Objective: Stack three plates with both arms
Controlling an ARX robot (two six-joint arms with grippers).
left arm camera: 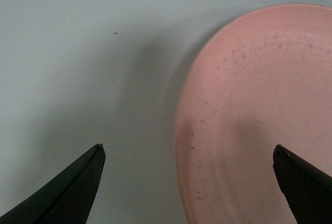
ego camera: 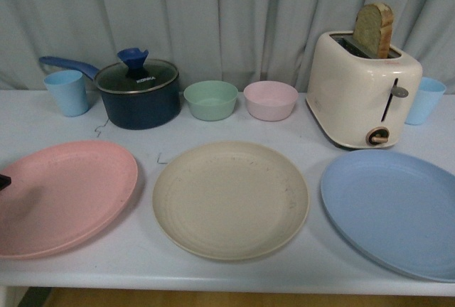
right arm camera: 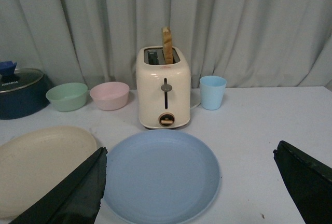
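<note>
The left gripper grabs the speckled pink plate [left arm camera: 259,120] by its rim [left arm camera: 185,130] next, to stack it on the beige plate.
Three plates lie side by side on the white table [ego camera: 142,264]: the speckled pink plate [ego camera: 60,197] at left, the beige plate [ego camera: 231,199] in the middle and the light blue plate [ego camera: 394,211] at right. My left gripper [left arm camera: 189,148] is open and empty, low over the pink plate's [left arm camera: 259,120] rim, one finger over the table and one over the plate. Only a dark tip of it shows at the front view's left edge [ego camera: 3,181]. My right gripper [right arm camera: 189,154] is open and empty, held back in front of the blue plate [right arm camera: 161,175], with the beige plate [right arm camera: 41,164] beside it.
Behind the plates stand a blue cup [ego camera: 67,92], a dark blue lidded pot [ego camera: 138,92], a green bowl [ego camera: 211,99], a pink bowl [ego camera: 270,99], a cream toaster [ego camera: 359,97] holding bread, and another blue cup [ego camera: 425,99]. A curtain hangs behind.
</note>
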